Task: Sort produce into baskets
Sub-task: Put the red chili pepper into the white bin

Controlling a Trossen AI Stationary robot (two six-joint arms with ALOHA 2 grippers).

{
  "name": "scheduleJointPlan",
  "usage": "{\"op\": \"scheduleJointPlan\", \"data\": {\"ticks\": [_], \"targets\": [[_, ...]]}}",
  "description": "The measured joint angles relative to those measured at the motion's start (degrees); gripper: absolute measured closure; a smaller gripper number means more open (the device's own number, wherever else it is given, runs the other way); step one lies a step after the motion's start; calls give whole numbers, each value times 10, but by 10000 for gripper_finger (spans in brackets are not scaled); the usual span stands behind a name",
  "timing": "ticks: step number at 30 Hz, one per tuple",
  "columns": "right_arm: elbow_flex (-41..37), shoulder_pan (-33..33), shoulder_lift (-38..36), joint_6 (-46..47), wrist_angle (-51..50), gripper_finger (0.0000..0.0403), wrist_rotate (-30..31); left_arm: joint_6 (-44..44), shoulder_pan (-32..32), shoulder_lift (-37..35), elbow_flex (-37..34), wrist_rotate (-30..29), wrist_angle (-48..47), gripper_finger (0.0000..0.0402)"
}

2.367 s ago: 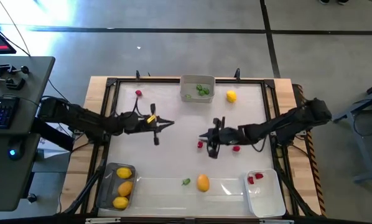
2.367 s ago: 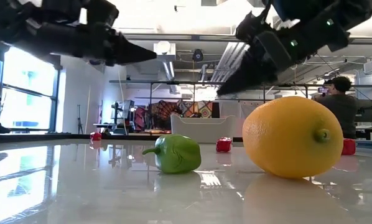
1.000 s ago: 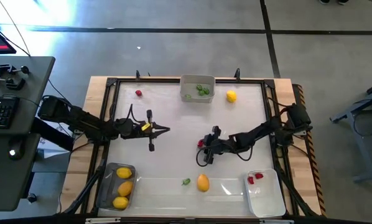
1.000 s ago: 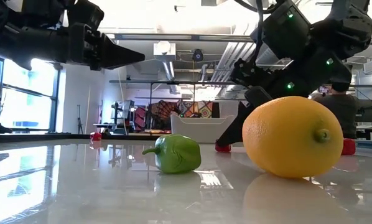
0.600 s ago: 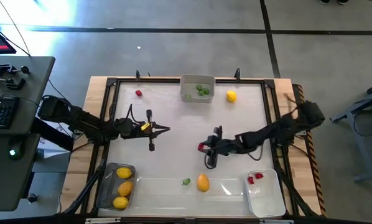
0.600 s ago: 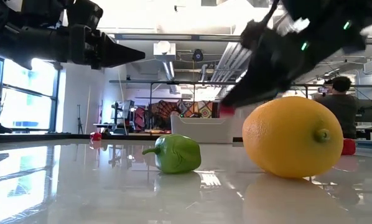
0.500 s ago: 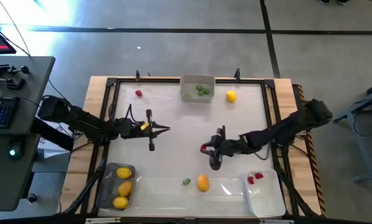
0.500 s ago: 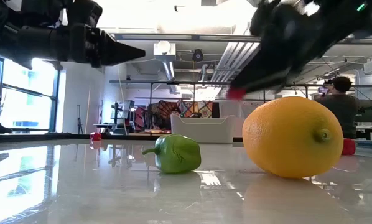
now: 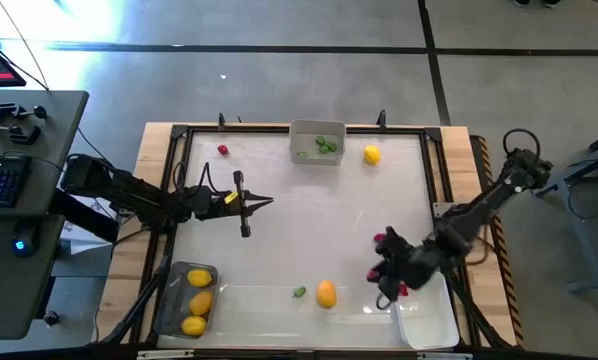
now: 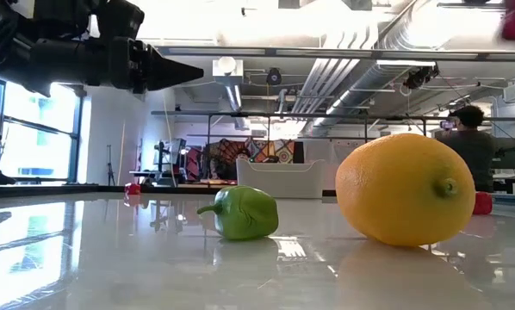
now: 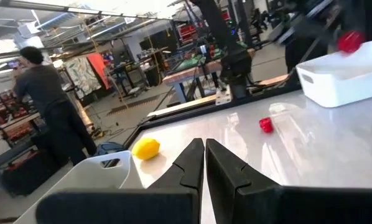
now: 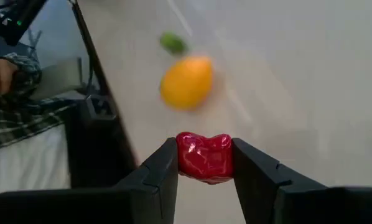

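Note:
I need to move the red pepper toward the white basket with my right gripper. The pepper is still short of the basket's rim and would miss if I let go now.
My right gripper (image 9: 381,272) hangs high over the table's near right, just left of the white basket (image 9: 429,318), shut on a red pepper (image 12: 203,157). The high view shows the pepper. The white basket holds other red pieces (image 9: 405,288). One red pepper lies on the table behind the gripper, another (image 9: 222,150) at the far left. A lemon (image 9: 326,293) and a green piece (image 9: 299,292) lie near the front edge, and a second lemon (image 9: 372,154) lies by the pale grey basket (image 9: 317,142). My left gripper (image 9: 269,203) waits shut, level, at centre left. My right gripper pinches the red pepper's two opposite sides (image 12: 181,155) between its two fingers (image 12: 158,171), at their free ends. The fingers slant down toward the table's near left. The held pepper is lifted well clear of the table.
The dark-tinted basket (image 9: 189,300) at the near left holds three lemons. The grey basket holds green pieces (image 9: 326,146). A black frame (image 9: 169,130) borders the table. A person (image 10: 473,146) stands in the room behind.
My right gripper has risen from the table's middle with the red pepper and swung toward the near right edge, up beside the white basket, rolling as it went. The held pepper has gone from the tabletop to high above it.

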Motion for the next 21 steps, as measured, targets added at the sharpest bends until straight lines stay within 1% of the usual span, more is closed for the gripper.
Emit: {"op": "scheduleJointPlan", "data": {"ticks": [4, 6, 8, 10, 13, 21], "targets": [[73, 67, 22, 168, -126, 284, 1, -4, 13, 0, 0, 19, 5, 397], [98, 94, 41, 261, -203, 284, -12, -5, 19, 0, 0, 35, 8, 397], [112, 114, 63, 348, -258, 284, -59, -5, 23, 0, 0, 46, 8, 397], [112, 129, 82, 411, -288, 284, -109, -7, 25, 0, 0, 49, 8, 397], [101, 144, 110, 454, -291, 284, -157, -17, 26, 0, 0, 50, 8, 397], [97, 142, 188, 453, -307, 284, -181, -36, 26, 0, 0, 50, 9, 397]]}}
